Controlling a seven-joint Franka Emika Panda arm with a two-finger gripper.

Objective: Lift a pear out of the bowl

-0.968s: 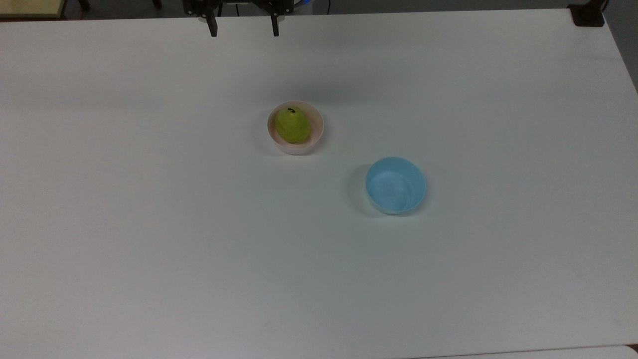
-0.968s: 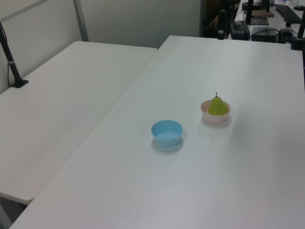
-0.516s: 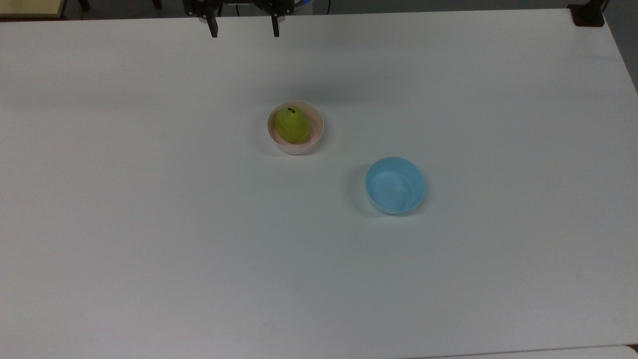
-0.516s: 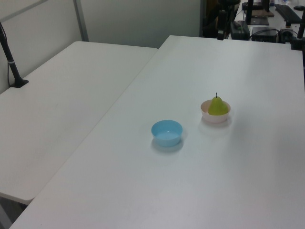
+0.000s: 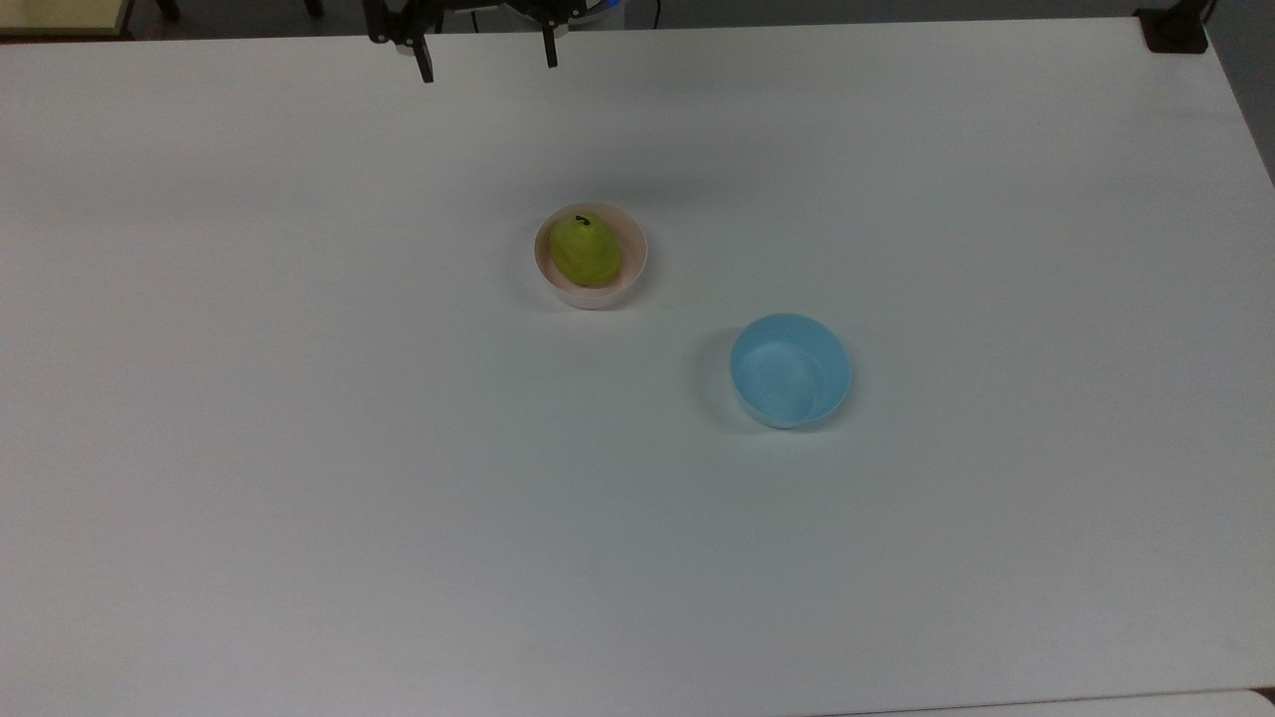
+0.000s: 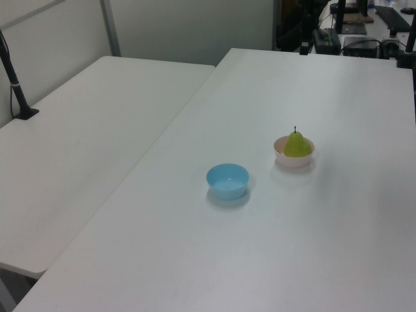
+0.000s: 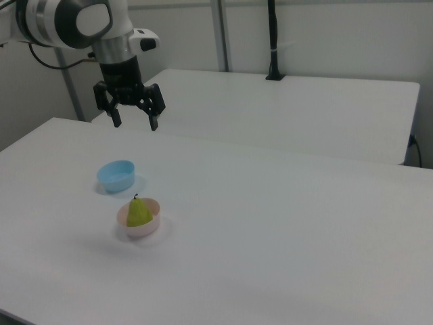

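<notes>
I will next grab the pear by its narrow top near the stem (image 6: 296, 137) with my gripper, to lift it out of the pale pink bowl (image 6: 294, 160).
A yellow-green pear (image 5: 585, 249) (image 6: 296, 145) (image 7: 139, 212) with a dark stem stands upright in the pale pink bowl (image 5: 592, 292) (image 6: 294, 160) (image 7: 139, 229) near the middle of the white table. My gripper (image 5: 486, 68) (image 7: 134, 124) hangs open and empty high above the table, near the far edge in the top view, well apart from the bowl. In the right view it is above and behind the light blue bowl.
An empty light blue bowl (image 5: 791, 369) (image 6: 227, 180) (image 7: 116, 175) sits a short way from the pink one. A second white table (image 6: 78, 143) adjoins this one. A black post (image 7: 272, 40) stands at its far edge.
The gripper has turned slightly in place. Pear and both bowls have not moved.
</notes>
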